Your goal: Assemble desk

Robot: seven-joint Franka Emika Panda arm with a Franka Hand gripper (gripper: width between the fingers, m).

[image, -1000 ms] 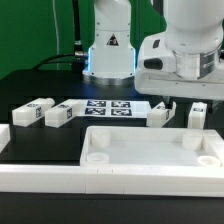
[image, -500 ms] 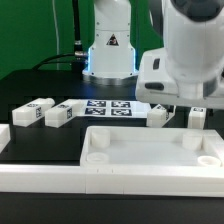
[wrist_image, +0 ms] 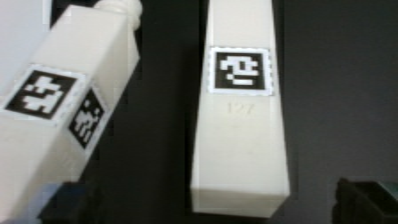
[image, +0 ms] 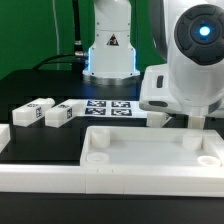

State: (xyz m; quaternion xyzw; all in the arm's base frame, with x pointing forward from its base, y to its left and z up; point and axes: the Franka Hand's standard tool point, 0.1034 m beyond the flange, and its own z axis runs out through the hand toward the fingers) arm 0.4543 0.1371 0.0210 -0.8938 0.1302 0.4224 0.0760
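Next, my gripper grabs the white tagged leg by its blunt square end (wrist_image: pixel 240 188) to stand it upright in the desk top.
The desk top (image: pixel 150 148), a white rimmed tray, lies at the front of the black table. Two white tagged legs (image: pixel 32 111) (image: pixel 62 114) lie at the exterior view's left, and a third (image: pixel 157 117) peeks out beside the arm. My gripper (image: pixel 192 118) is low over the far-right leg, which the hand hides in the exterior view. In the wrist view that leg (wrist_image: pixel 240 120) lies lengthwise between my dark fingertips (wrist_image: pixel 370 200), with another leg (wrist_image: pixel 71 90) beside it. The gripper (wrist_image: pixel 217 205) is open and straddles the leg's end without gripping it.
The marker board (image: pixel 108 107) lies flat behind the desk top, between the legs. A long white border rail (image: pixel 40 180) runs along the table's front edge. The robot base (image: pixel 110 50) stands at the back.
The arm has come down over the far-right leg, and the hand now hides that leg in the exterior view. The other parts have not moved.
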